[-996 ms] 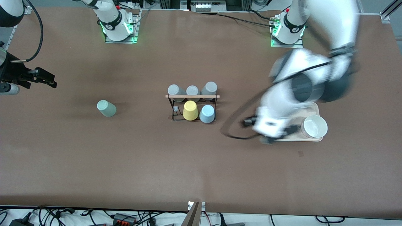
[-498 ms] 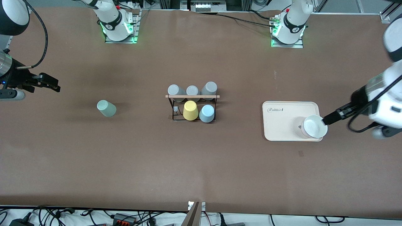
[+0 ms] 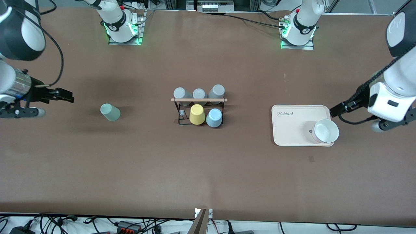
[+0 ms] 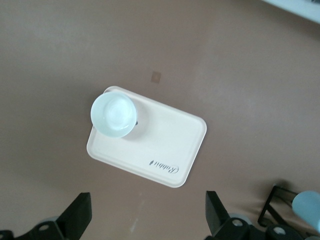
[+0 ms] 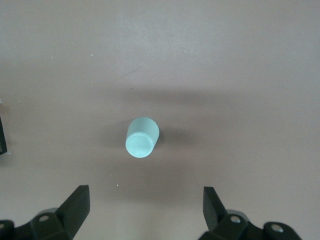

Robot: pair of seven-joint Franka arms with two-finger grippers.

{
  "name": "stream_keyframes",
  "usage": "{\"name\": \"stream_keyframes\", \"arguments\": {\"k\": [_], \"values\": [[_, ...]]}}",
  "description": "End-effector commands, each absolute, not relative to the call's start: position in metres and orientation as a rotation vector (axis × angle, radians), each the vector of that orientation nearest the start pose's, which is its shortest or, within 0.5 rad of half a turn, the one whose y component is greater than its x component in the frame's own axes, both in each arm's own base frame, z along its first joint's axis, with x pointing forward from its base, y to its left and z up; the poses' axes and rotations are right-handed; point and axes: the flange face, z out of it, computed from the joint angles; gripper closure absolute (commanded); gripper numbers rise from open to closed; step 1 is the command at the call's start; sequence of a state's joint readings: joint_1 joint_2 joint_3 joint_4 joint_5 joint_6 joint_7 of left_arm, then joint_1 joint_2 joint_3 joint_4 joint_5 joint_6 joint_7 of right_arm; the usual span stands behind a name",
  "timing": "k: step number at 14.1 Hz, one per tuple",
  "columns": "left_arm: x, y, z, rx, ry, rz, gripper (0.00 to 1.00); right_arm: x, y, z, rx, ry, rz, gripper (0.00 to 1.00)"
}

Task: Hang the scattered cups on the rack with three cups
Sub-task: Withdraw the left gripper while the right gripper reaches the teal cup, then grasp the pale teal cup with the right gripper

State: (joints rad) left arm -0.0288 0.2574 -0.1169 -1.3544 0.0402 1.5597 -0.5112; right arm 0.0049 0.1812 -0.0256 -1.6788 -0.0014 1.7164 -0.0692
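Observation:
My right gripper will grab the scattered sage-green cup's closed base end (image 3: 106, 109) next, to hang the cup on the rack (image 3: 199, 100).
A pale sage-green cup (image 3: 110, 112) stands bottom-up on the bare table toward the right arm's end, and it shows in the right wrist view too (image 5: 141, 137). The light blue cup (image 3: 214, 117) sits bottom-up in the nearer row of the black wire rack (image 3: 199, 100), beside a yellow cup (image 3: 197, 114). My right gripper (image 3: 65, 97) hangs open and empty over the table, well short of the sage cup; both black fingers (image 5: 75, 207) stand wide apart. My left gripper (image 3: 335, 110) is open and empty above the tray's edge, its fingers (image 4: 216, 215) spread.
Three grey cups (image 3: 199, 94) fill the rack's farther row. A beige tray (image 3: 294, 125) with a white bowl (image 3: 325, 131) on it lies toward the left arm's end. In the left wrist view the tray (image 4: 165, 145) and bowl (image 4: 114, 115) lie below.
The left arm has swung off the tray, out toward its own end of the table. The right gripper has slid closer to the sage-green cup. No cup has moved.

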Motion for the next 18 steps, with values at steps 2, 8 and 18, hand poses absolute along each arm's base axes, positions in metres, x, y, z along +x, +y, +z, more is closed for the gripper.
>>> {"name": "stream_keyframes", "arguments": {"k": [2, 8, 18], "values": [[0.557, -0.088, 0.558, -3.046, -0.477, -0.018, 0.0, 0.599, 0.006, 0.451, -3.143, -0.093, 0.274, 0.0], [0.558, -0.091, 0.575, -3.088, -0.457, -0.114, 0.0, 0.586, 0.01, 0.345, -3.151, -0.051, 0.237, 0.0], [0.563, -0.094, 0.573, -3.097, -0.434, -0.13, 0.0, 0.568, 0.018, 0.236, -3.152, 0.102, 0.294, 0.0]]}}
